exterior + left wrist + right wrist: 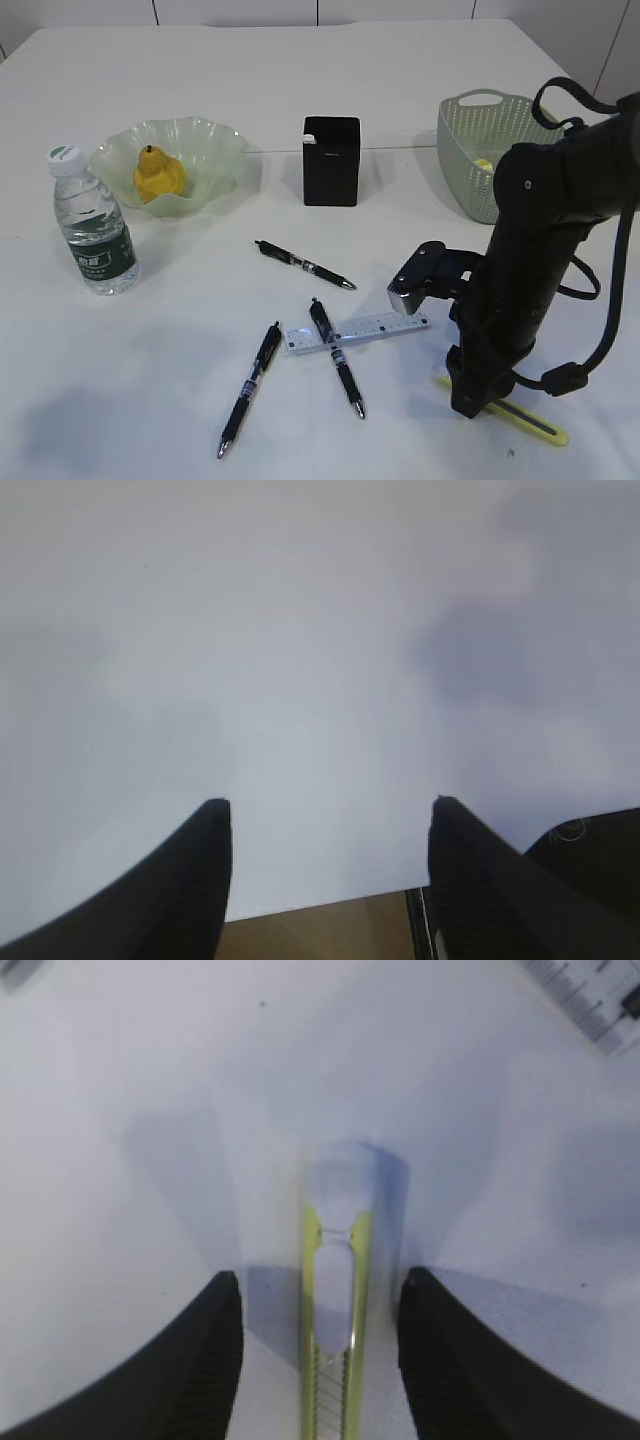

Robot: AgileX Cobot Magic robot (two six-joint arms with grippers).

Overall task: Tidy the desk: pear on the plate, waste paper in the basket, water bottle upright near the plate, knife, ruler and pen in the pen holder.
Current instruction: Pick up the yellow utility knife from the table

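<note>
My right gripper should grab the knife by its slider section [334, 1290] next. Then it can stand the yellow knife in the pen holder.
The yellow knife [530, 418] lies on the desk [180, 400] at the front right. My right gripper [466, 403] is lowered over it, open, with a finger on each side of the knife [338, 1300] and a gap to each. The clear ruler [385, 327] lies left of it, under one of three black pens [336, 357]. On the plate [215, 140] sits the pear [158, 176]; the water bottle [93, 225] stands upright beside it. The pen holder [331, 160] stands at the middle back. Yellow waste paper [484, 164] shows inside the basket [470, 130]. My left gripper [330, 802] is open over bare desk.
Two more pens [305, 265] [250, 388] lie loose in the middle of the desk. The ruler's end [590, 995] shows at the top right of the right wrist view. In the left wrist view the desk's edge [320, 908] runs just under the fingers, with brown floor beyond.
</note>
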